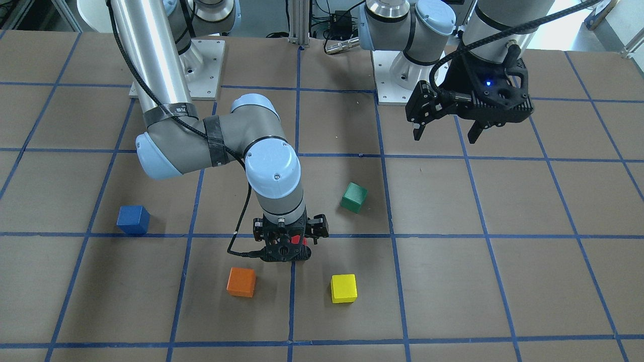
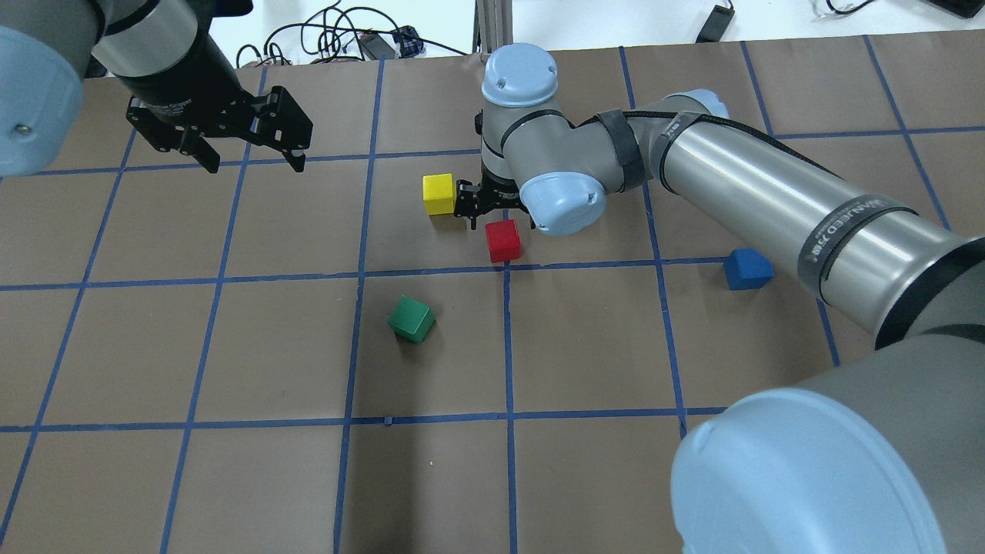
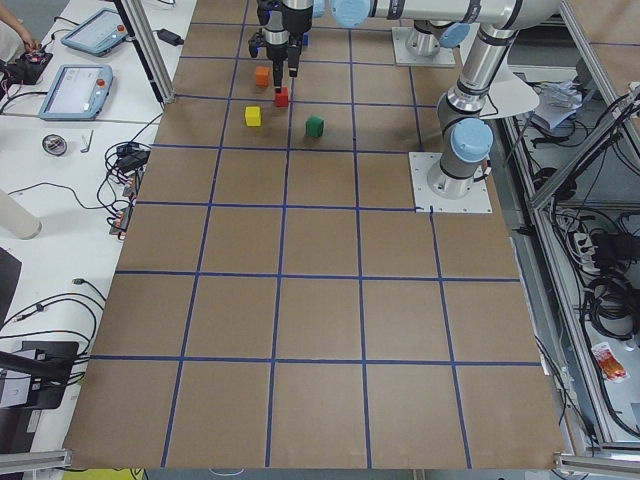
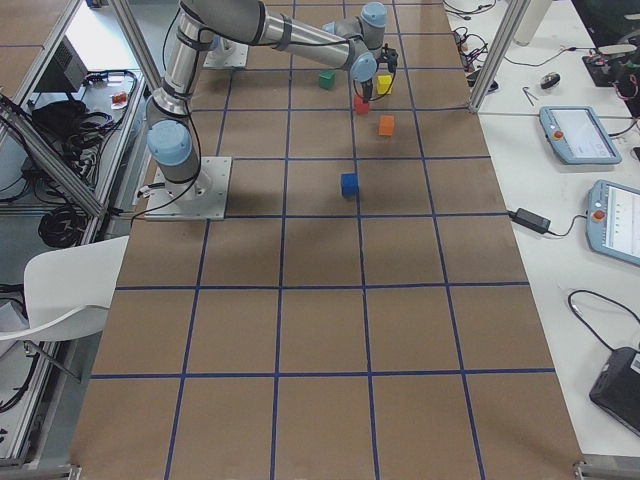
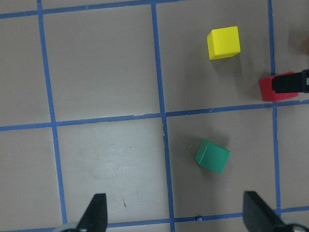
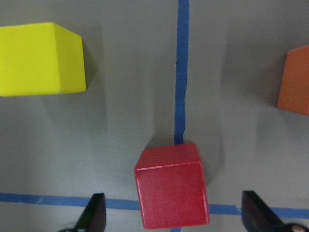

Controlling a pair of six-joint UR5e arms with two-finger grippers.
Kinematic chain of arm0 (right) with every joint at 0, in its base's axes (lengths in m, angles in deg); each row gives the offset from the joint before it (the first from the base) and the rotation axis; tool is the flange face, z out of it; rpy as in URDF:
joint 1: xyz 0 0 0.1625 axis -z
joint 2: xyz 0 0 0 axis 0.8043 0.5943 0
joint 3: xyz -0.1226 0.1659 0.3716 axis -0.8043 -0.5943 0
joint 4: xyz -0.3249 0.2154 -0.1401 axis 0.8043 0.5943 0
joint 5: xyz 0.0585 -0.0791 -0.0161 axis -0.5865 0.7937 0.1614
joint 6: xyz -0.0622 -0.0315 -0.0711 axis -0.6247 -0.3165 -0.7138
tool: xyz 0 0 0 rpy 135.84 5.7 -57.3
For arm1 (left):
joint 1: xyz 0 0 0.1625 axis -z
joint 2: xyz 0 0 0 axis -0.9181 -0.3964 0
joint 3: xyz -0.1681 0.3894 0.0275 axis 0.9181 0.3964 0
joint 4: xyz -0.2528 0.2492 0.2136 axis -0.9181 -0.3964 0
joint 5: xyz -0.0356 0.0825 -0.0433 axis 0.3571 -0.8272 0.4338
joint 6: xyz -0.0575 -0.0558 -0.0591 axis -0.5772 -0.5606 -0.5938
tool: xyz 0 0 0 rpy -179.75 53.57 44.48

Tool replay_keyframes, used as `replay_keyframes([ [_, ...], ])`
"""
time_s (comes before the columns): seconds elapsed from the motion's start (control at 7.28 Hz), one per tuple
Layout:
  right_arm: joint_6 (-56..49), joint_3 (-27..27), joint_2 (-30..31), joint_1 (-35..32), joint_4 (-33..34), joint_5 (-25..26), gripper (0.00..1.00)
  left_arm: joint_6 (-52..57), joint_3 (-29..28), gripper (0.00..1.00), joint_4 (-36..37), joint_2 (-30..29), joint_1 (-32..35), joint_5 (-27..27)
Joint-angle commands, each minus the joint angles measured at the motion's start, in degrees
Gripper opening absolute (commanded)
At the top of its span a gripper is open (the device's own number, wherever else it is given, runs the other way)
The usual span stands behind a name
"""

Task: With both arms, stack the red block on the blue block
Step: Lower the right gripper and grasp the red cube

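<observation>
The right gripper grabs the red block by two opposite sides next, to stack the red block on the blue block (image 1: pixel 133 219).
The red block (image 6: pixel 171 186) sits on the brown table on a blue tape line, and also shows in the overhead view (image 2: pixel 503 240). My right gripper (image 6: pixel 176 212) is lowered over it, open, with one finger on each side and a gap to the block. From the front (image 1: pixel 287 241) the gripper hides most of the block. The blue block (image 1: pixel 133 219) stands alone, well off to my right (image 2: pixel 747 269). My left gripper (image 1: pixel 448 125) is open and empty, held high above the table on my left side (image 2: pixel 250 158).
A yellow block (image 1: pixel 343 288) and an orange block (image 1: pixel 241 282) flank the right gripper on the far side. A green block (image 1: pixel 353 197), turned askew, lies just nearer to my base. The arm bases (image 1: pixel 176 70) stand at the table's back edge.
</observation>
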Motion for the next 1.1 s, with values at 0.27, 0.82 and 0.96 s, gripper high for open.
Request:
replay_keyframes([
  [0.27, 0.1, -0.06, -2.98, -0.04, 0.0, -0.21, 0.83, -1.32, -0.89, 1.0, -1.57, -0.43, 0.08, -1.82],
  [0.82, 1.86, -0.24, -2.54, 0.05, -0.62, -0.3, 0.0, -1.41, -0.8, 1.0, -1.57, -0.43, 0.26, -1.82],
  [0.96, 1.86, -1.11, -1.49, 0.05, -1.49, 0.31, 0.0, -1.41, -0.8, 1.0, -1.57, -0.43, 0.43, -1.82],
])
